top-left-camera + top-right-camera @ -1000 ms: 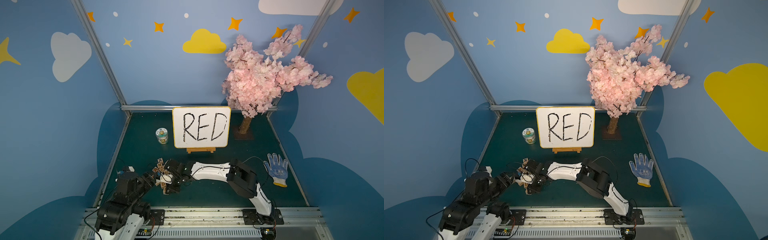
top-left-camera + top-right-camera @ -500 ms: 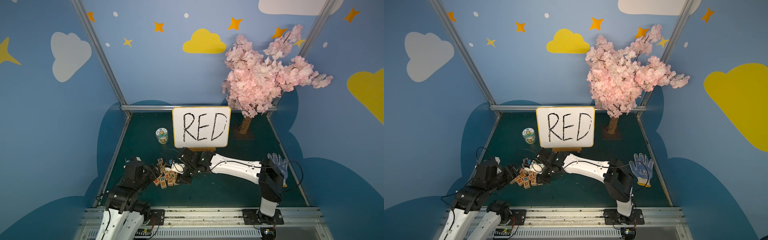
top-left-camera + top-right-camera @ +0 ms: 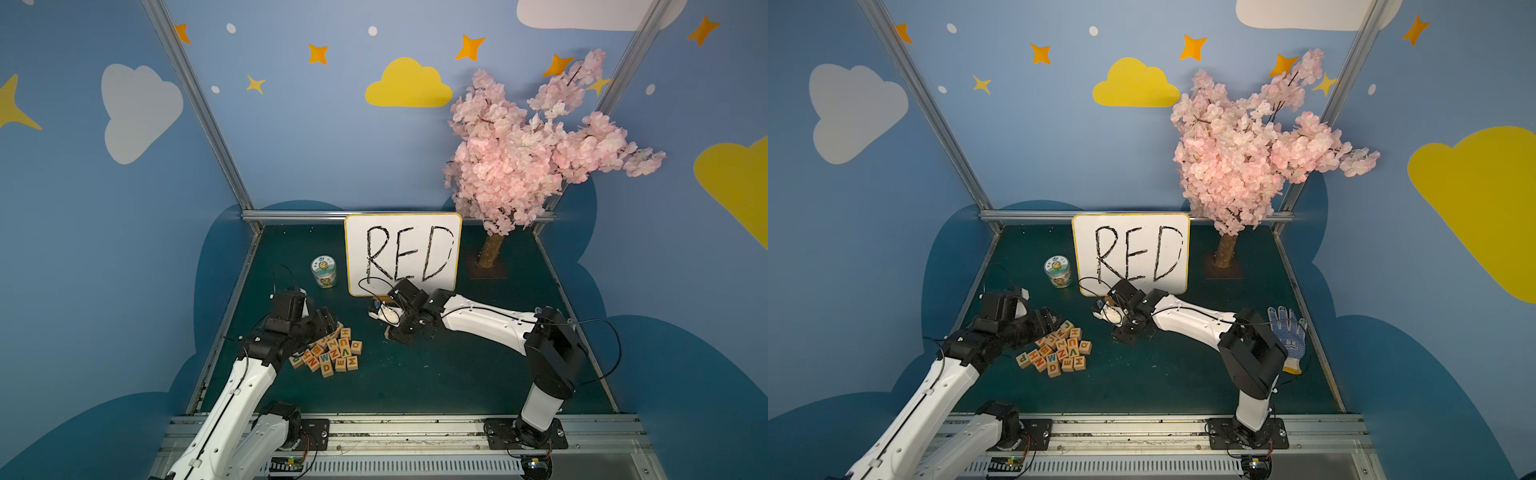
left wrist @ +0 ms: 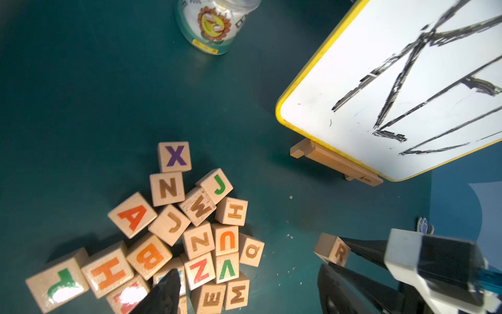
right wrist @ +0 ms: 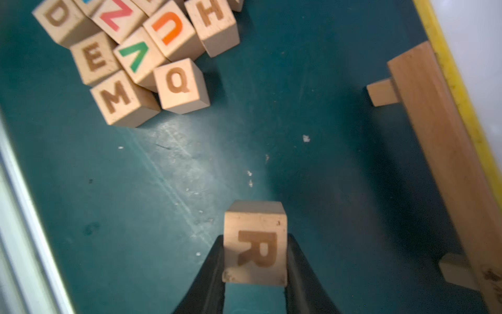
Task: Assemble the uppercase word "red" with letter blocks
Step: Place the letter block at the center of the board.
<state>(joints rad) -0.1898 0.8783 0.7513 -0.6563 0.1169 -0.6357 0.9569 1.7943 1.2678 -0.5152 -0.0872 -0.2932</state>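
My right gripper should keep holding the block from here, and needs to lower about 4 cm and move about 4 cm outward before it lets go on the mat in front of the board. It is above bare mat, and if I opened now, the block would drop short.
The letter blocks (image 3: 328, 351) (image 3: 1059, 349) lie in a loose pile on the green mat, left of centre. A D block (image 5: 58, 16) and an E block (image 5: 93, 58) sit at the pile's near edge, next to M and Q. My right gripper (image 5: 255, 239) (image 3: 395, 334) is shut on a block showing a brown R (image 5: 255, 225) (image 4: 332, 248). It holds the block low over the mat between the pile and the board. My left gripper (image 4: 248, 293) (image 3: 328, 322) hovers over the pile's far left side, open, with nothing between its fingers (image 4: 163, 293).
A white, yellow-framed board (image 3: 403, 253) with handwritten RED stands at the back on a wooden easel (image 5: 434, 136). A round jar (image 3: 324, 271) stands to its left, and a pink blossom tree (image 3: 490, 249) at the back right. A dotted glove (image 3: 1287, 332) lies at the right edge.
My right gripper has come away from the pile to the right with the R block in it. The left arm has stretched further out over the pile's left side.
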